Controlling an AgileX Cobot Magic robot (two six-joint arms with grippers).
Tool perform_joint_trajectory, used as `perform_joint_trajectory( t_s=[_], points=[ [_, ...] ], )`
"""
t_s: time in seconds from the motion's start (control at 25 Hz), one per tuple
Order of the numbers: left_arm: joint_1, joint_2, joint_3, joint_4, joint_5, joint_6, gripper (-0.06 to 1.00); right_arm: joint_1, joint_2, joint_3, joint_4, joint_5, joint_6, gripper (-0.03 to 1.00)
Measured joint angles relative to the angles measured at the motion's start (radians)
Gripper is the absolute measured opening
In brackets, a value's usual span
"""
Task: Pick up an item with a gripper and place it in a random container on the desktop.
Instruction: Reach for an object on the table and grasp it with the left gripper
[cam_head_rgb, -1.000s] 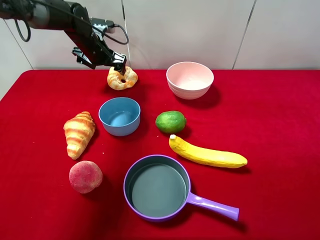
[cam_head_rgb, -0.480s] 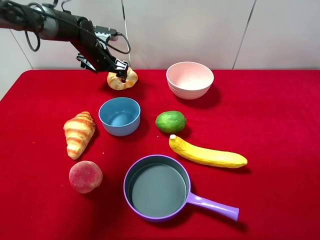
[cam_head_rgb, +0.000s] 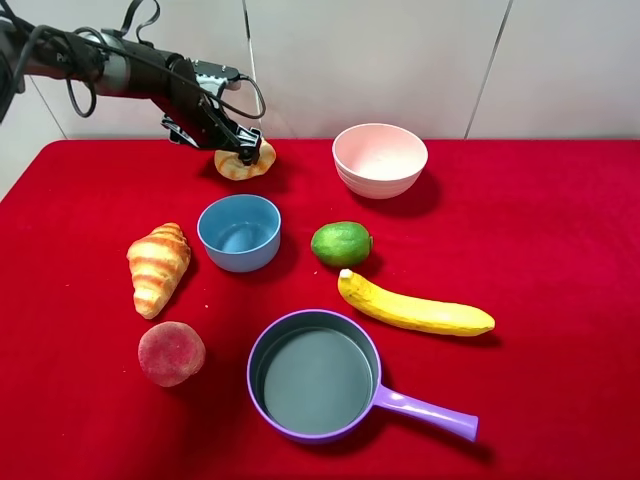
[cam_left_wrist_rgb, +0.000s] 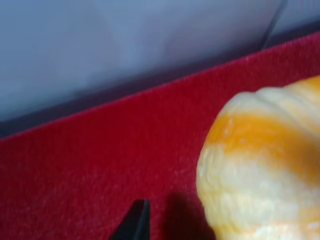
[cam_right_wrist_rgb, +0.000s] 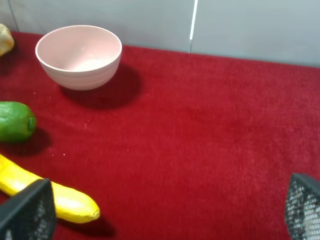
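I should close my left gripper now, because my fingers are close over the red desktop and around the side of the ring-shaped pastry (cam_head_rgb: 240, 166), so they would hold it.
The ring-shaped golden-brown pastry (cam_head_rgb: 240, 166) lies on the red desktop (cam_head_rgb: 530, 240) at the back left, near the wall. My left gripper (cam_head_rgb: 243, 146) is down on top of it, partly covering it. In the left wrist view the pastry (cam_left_wrist_rgb: 260, 165) fills the right side, and one dark fingertip (cam_left_wrist_rgb: 135, 222) stands beside it with a gap; the jaws look open around it. The purple-rimmed pan (cam_head_rgb: 315, 382) with a lilac handle sits empty at the front middle. My right gripper (cam_right_wrist_rgb: 165, 215) is open and empty, hovering over the cloth; it does not show in the exterior view.
A blue bowl (cam_head_rgb: 239, 232), a pink bowl (cam_head_rgb: 380, 158), a lime (cam_head_rgb: 341, 243), a yellow banana-like item (cam_head_rgb: 415, 309), a straight croissant (cam_head_rgb: 158, 266) and a peach (cam_head_rgb: 171, 353) lie around the pan. The wall runs close behind the pastry.
My left gripper has come down from just above the pastry onto it, and the arm has lowered. The pastry has stayed about where it was.
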Motion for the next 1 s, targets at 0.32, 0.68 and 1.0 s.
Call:
perform_joint_trajectory(
  t_s=[0.32, 0.68, 1.0],
  points=[
    [0.0, 0.004, 0.0, 0.0, -0.022, 0.0, 0.99, 0.0, 0.0, 0.0, 0.0, 0.0, 0.0, 0.69],
    [0.0, 0.005, 0.0, 0.0, -0.028, 0.0, 0.99, 0.0, 0.0, 0.0, 0.0, 0.0, 0.0, 0.69],
    [0.0, 0.005, 0.0, 0.0, -0.008, 0.0, 0.9, 0.0, 0.0, 0.0, 0.0, 0.0, 0.0, 0.69]
  ],
)
